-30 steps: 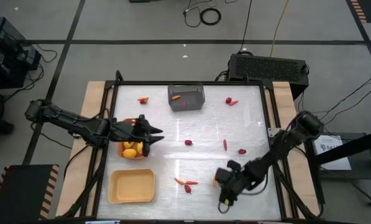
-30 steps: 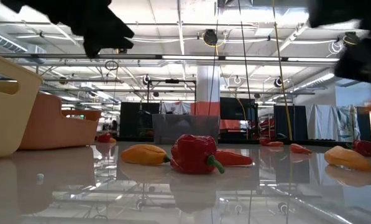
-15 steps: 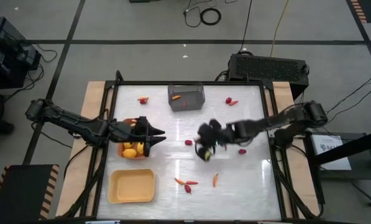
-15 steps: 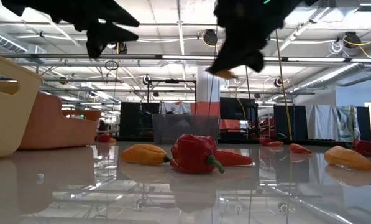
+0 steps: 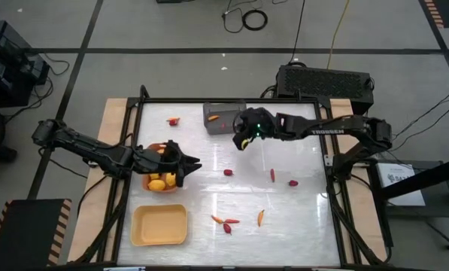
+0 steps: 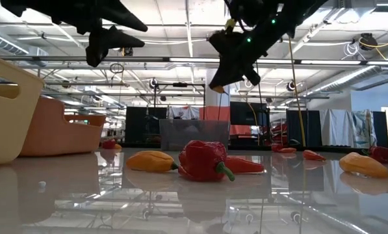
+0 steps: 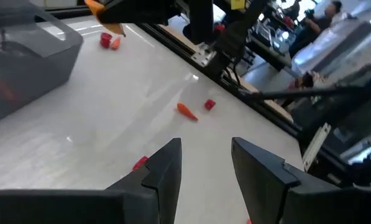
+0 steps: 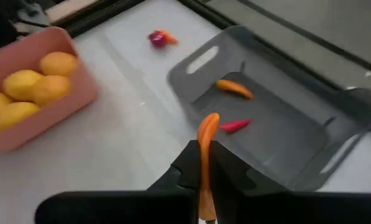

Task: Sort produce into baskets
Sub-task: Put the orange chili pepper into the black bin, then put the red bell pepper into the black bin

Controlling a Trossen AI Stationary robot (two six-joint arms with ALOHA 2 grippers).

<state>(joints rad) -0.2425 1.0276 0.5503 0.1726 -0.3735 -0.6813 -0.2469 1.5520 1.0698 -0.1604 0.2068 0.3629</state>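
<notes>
My right gripper should keep hold of the orange chili pepper (image 8: 207, 140) and move about 6 cm across, over the grey bin's bottom, and about 2 cm down before it lets go: the gripper's fingers are still outside the bin's near side.
My right gripper (image 5: 242, 141) is shut on a thin orange chili pepper (image 8: 206, 134). It hangs in the air over the near right corner of the grey bin (image 5: 222, 120). The bin (image 8: 278, 134) holds an orange piece (image 8: 234, 89) and a red piece (image 8: 236, 126). My left gripper (image 5: 188, 165) is open and empty. It hovers at the right side of the orange-brown tray (image 5: 150, 178), which holds several yellow oval fruits (image 8: 23, 93). The pale yellow tray (image 5: 160, 225) lies near the front left. My right gripper pinches the orange chili pepper between its two fingers by the chili pepper's rear part (image 8: 203, 163). The chili pepper lies along the fingers, and its free end (image 8: 209, 119) sticks out ahead of the fingertips. The fingers slant down toward the bin. The chili pepper is lifted clear of table and bin.
Loose pieces lie on the white table: a dark-red one (image 5: 228, 172), a chili pepper (image 5: 272, 175), a red one (image 5: 292, 182), an orange chili pepper, a small group near the front (image 5: 226, 222), and others at the far edge (image 5: 173, 119) (image 5: 280, 122).
My right gripper has risen from the table's near right part and swung toward the far edge and leftward to the grey bin, carrying the orange chili pepper clear of the table.
</notes>
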